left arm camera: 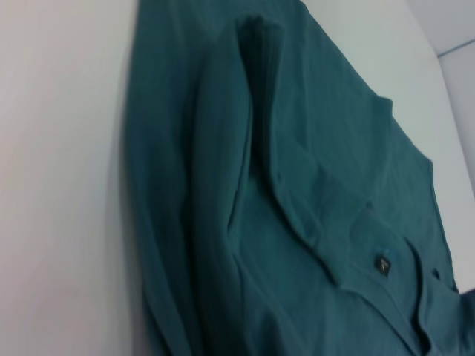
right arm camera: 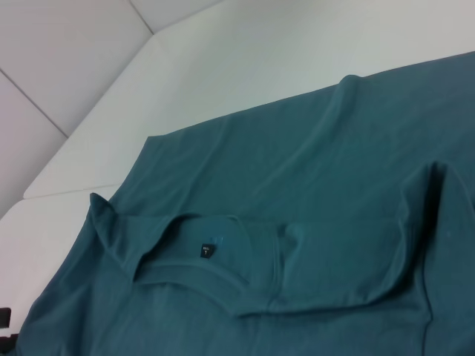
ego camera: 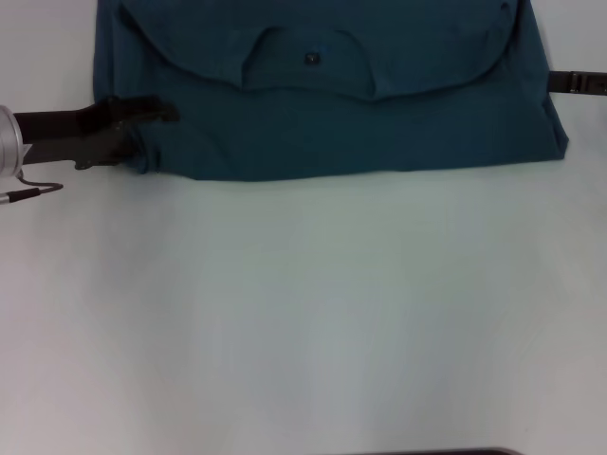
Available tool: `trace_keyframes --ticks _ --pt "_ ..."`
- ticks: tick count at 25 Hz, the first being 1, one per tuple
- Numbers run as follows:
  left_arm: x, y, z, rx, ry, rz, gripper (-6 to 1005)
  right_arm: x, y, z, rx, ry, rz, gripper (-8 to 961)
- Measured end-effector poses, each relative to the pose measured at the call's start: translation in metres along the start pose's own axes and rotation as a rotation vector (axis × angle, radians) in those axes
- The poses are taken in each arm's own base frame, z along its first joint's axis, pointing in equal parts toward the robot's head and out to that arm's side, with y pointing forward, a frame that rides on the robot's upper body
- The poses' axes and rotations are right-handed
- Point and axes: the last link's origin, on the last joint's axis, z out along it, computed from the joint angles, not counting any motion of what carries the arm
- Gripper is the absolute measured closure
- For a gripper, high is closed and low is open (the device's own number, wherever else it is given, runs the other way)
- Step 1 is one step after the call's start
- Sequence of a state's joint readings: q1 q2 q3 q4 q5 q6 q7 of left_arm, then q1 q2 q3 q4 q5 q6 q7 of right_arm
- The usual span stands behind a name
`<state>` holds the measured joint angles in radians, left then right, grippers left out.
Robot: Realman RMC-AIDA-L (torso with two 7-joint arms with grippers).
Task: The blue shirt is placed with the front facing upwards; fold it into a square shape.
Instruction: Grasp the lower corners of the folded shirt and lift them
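Note:
The open fingers of my left gripper sit around the bunched near corner (ego camera: 142, 152) of the shirt, so it is time to close them now.
The blue shirt (ego camera: 379, 123) lies folded along the far side of the white table (ego camera: 303, 313). Its collar and small black neck label (ego camera: 311, 59) face up, and a folded flap crosses the upper part. The label (left arm camera: 381, 263) also shows in the left wrist view, and the same label (right arm camera: 206, 252) in the right wrist view, where the shirt (right arm camera: 312, 185) lies flat. My left gripper (ego camera: 133, 140) is at the shirt's near left corner, open. One finger (ego camera: 152, 111) rests over the cloth and the bunched corner sits between the jaws. My right gripper (ego camera: 577, 82) pokes in at the shirt's right edge.
A wide stretch of bare white table lies in front of the shirt. A thin cable (ego camera: 33, 190) hangs beside my left wrist. A dark strip (ego camera: 446, 452) shows at the table's near edge.

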<state>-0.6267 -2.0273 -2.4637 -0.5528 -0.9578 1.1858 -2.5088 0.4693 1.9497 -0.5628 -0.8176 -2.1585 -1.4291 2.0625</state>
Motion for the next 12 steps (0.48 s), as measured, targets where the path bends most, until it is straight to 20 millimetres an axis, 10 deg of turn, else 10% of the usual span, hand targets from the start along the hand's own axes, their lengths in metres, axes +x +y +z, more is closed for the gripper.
trace_keyframes --ticks 5,12 --pt "0.002 0.0061 0.0036 0.017 -0.018 0.036 76 0.0 0.0005 0.0002 -0.003 0.001 -0.002 52" --pt "0.0034 0.0061 0.0055 0.046 -0.024 0.031 455 -0.0003 0.001 0.0009 -0.004 0.004 -0.004 57"
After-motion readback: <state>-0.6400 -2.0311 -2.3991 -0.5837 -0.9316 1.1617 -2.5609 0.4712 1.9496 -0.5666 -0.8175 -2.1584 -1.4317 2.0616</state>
